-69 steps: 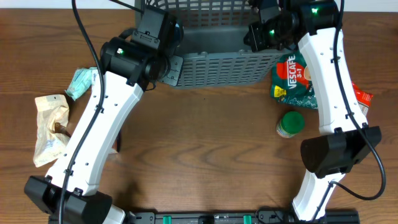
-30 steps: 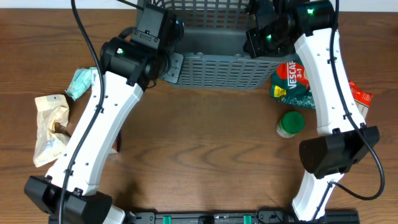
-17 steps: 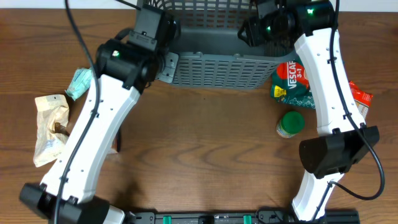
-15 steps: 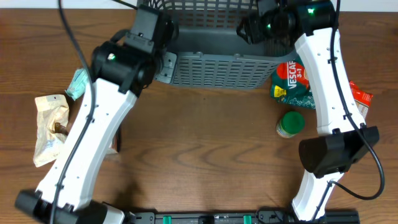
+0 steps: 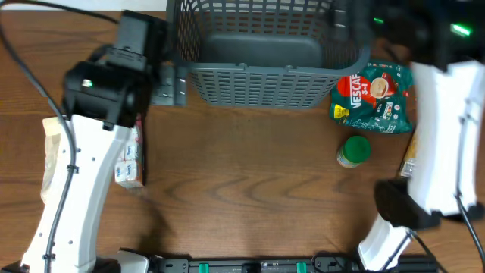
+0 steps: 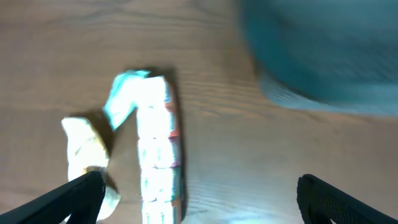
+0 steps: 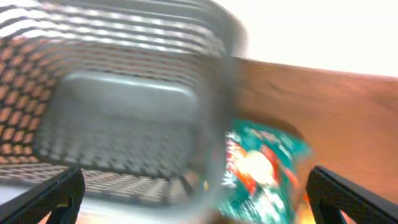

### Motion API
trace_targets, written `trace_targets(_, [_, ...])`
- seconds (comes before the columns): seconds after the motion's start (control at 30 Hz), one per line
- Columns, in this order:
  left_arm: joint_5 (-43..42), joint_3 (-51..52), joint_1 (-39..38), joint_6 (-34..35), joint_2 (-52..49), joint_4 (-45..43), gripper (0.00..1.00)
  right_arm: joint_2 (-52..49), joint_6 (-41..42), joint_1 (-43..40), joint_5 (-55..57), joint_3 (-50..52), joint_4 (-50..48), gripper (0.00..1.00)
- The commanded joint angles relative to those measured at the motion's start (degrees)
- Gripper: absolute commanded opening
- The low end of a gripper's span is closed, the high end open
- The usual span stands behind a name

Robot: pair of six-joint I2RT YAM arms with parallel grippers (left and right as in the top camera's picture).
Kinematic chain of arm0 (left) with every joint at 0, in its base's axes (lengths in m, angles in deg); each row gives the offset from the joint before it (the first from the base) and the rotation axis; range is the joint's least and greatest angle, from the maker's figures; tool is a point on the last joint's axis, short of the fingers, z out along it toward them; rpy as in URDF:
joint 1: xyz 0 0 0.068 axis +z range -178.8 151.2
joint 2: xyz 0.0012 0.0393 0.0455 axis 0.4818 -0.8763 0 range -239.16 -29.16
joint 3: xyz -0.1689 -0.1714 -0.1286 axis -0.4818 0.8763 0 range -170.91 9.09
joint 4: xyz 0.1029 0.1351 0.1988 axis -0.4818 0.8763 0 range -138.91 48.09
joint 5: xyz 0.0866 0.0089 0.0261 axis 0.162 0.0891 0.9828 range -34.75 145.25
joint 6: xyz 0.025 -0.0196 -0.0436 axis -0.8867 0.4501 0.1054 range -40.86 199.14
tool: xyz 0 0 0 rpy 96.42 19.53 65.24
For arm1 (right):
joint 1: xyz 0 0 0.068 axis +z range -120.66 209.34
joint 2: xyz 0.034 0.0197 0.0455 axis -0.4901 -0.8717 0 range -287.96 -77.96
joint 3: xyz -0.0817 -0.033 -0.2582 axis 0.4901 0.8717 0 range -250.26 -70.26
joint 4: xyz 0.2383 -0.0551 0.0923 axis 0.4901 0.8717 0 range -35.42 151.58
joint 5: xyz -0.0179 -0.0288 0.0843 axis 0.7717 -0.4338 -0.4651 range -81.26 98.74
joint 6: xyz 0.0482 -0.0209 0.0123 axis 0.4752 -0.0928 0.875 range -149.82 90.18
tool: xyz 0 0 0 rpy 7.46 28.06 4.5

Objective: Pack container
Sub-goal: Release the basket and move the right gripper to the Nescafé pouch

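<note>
The logo end of the green Nescafe bag should stay free to pack in. My right gripper should next grab the bag by its end farthest from the container.
The container, a dark grey lattice basket, stands upright at the table's far middle with only its bare bottom showing inside. My left gripper hangs open just left of the container's near left corner, holding nothing. In the left wrist view its fingers stand wide apart above a white box of packets, and the container is a blur at the upper right. My right gripper is open and empty above the container's right wall, between the container and a green Nescafe bag.
The Nescafe bag lies right of the container, with a green-lidded jar in front of it. The white box of packets and a beige bag lie at the left. A teal pack shows by the box.
Both grippers have opened and let go of the container's near corners. The left arm has swung left over the packets, and the right arm has pulled out to the right.
</note>
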Motion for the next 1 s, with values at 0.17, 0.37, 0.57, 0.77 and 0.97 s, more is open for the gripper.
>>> trace_targets(0.17, [1.5,-0.4,8.4,3.0,0.1,-0.3,0.99,14.9,12.0,-18.5,5.2,-1.2,8.2,0.99])
trace_targets(0.37, [-1.6,-0.4,15.0,2.9,0.1,-0.5,0.99,13.0,6.3,-32.0,0.1,1.1,8.1,0.99])
trace_targets(0.57, [-2.2,-0.4,16.4,2.5,0.1,-0.5,0.99,3.1,-3.7,-37.4,-12.8,6.7,6.1,0.99])
trace_targets(0.77, [-2.1,-0.4,16.3,2.3,0.1,-0.5,0.99,-7.2,-8.0,-37.5,-16.5,9.6,1.4,0.99])
trace_targets(0.97, [-2.1,-0.4,16.3,2.3,0.1,-0.5,0.99,-15.9,-15.9,-37.2,-26.3,11.2,0.4,0.99])
